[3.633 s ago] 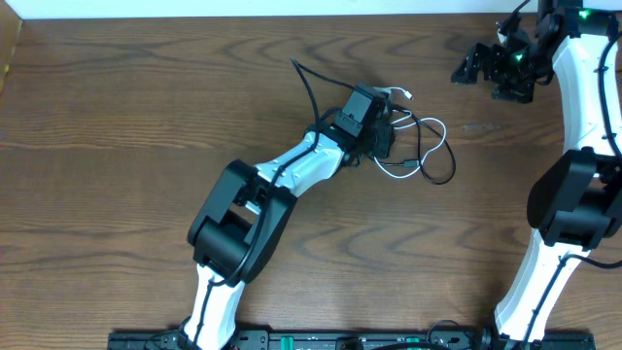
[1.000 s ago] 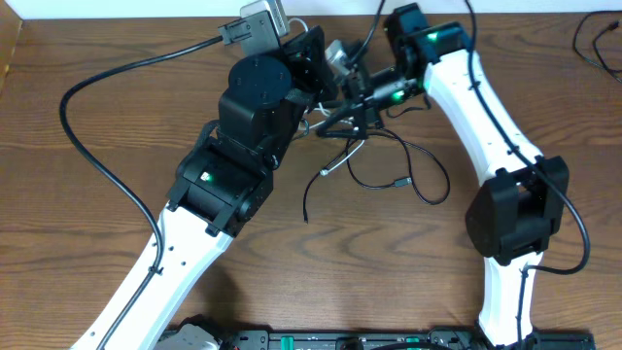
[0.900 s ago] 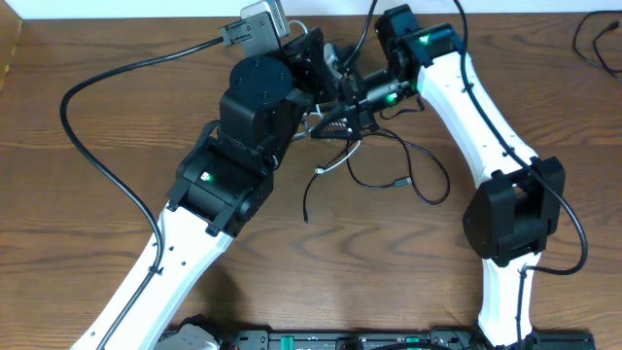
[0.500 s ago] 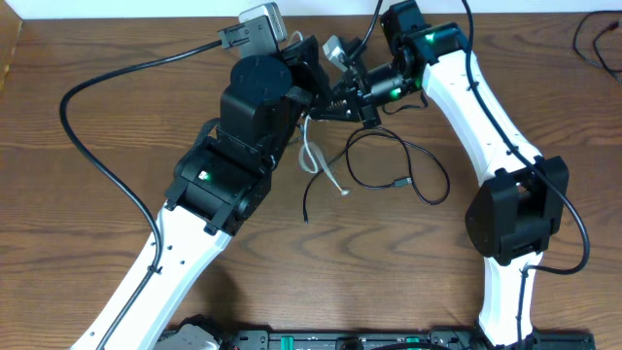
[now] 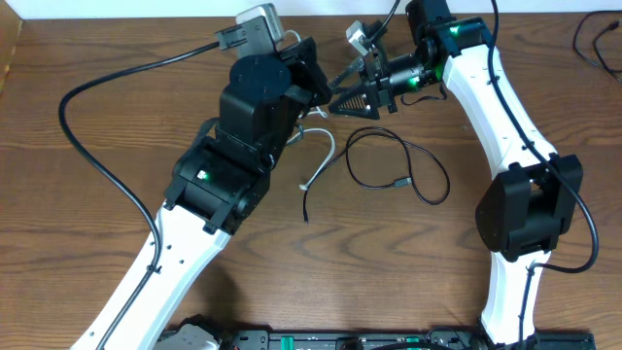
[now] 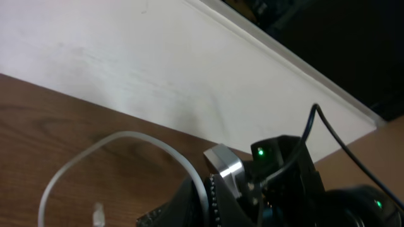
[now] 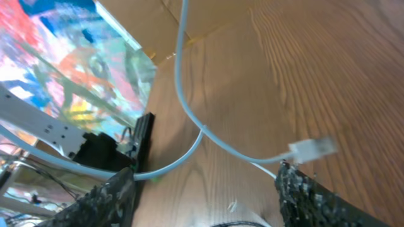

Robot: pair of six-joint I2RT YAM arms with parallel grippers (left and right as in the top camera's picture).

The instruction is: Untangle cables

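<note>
My right gripper is to grab the white cable's [image 5: 329, 152] length near my left gripper next, where the plugs hang free. It will then carry it clear of the black cable.
My left gripper [image 5: 316, 92] is shut on the white cable [image 5: 329, 152], which hangs from it in an arc and ends in a small plug near the table. In the left wrist view the white cable [image 6: 129, 135] loops out from between the closed jaws. The black cable [image 5: 398, 183] lies in a loose loop on the table, to the right of the white one. My right gripper [image 5: 342, 101] is open and empty, just right of the left gripper. In the right wrist view its fingers [image 7: 113, 195] stand wide apart, with the white cable [image 7: 189, 120] and its plug [image 7: 312, 146] beyond them.
A thick black robot wire [image 5: 107, 73] arcs over the table's left side. The table's back edge and a white wall [image 6: 126, 63] are close behind the grippers. A colourful panel [image 7: 69, 69] stands at the far side in the right wrist view.
My right gripper has let go and drawn back up and to the right. The white cable has dropped free of the black loop and now hangs from my left gripper.
</note>
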